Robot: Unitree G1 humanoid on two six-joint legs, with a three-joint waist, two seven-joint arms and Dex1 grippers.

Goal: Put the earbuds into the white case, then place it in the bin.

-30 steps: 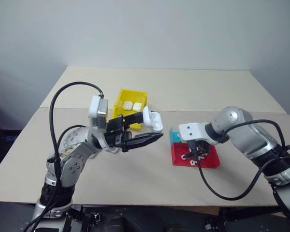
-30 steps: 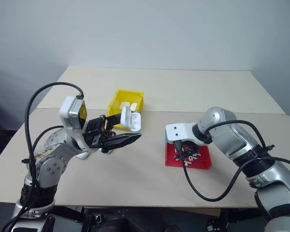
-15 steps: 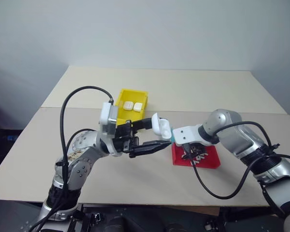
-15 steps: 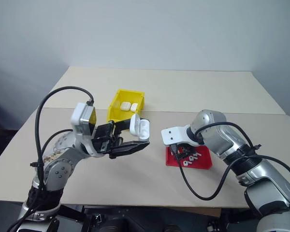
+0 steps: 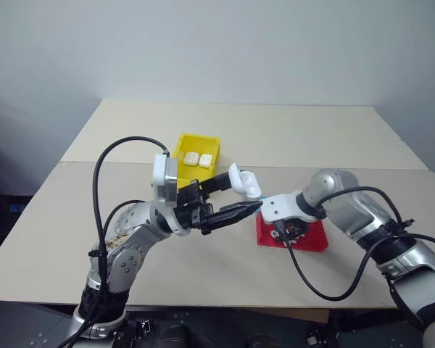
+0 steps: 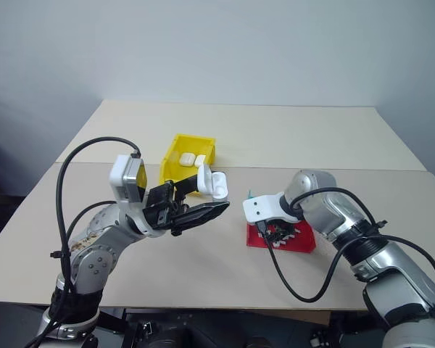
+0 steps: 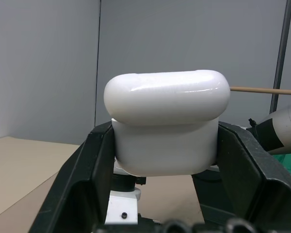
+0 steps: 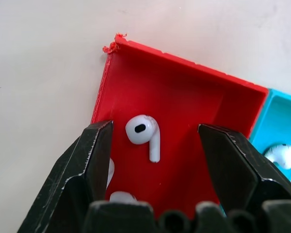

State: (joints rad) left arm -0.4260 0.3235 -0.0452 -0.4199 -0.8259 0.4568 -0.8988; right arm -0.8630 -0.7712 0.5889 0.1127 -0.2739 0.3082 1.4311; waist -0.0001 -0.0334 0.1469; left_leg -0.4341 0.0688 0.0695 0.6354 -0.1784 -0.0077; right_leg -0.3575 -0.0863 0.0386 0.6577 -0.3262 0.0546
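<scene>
I need to fill the white case, so next I need to grab the earbud in the red tray by its rounded head [image 8: 138, 128] with my right gripper.
My left gripper [image 5: 234, 197] is shut on the white case [image 5: 243, 180] and holds it in the air between the bin and the red tray, its lid hinged up. The left wrist view has the case [image 7: 167, 121] clamped between both fingers. My right gripper [image 8: 155, 128] points down into the red tray [image 8: 189, 92], open. One earbud [image 8: 143, 133] lies on the tray floor between its fingers, untouched; parts of others show near the left finger [image 8: 94, 160]. The yellow bin [image 5: 198, 137] stands behind the case.
Two white cases [image 5: 199, 159] lie in the yellow bin. A blue compartment [image 8: 281, 109] adjoins the red tray and holds another earbud [image 8: 281, 154]. Black cables loop from both wrists. Bare tan table lies around, with a seam running across behind the arms.
My right gripper has sunk toward the red tray and shifted a little left. The left gripper still holds the case, moved a little to the right, while its elbow has swung inward.
</scene>
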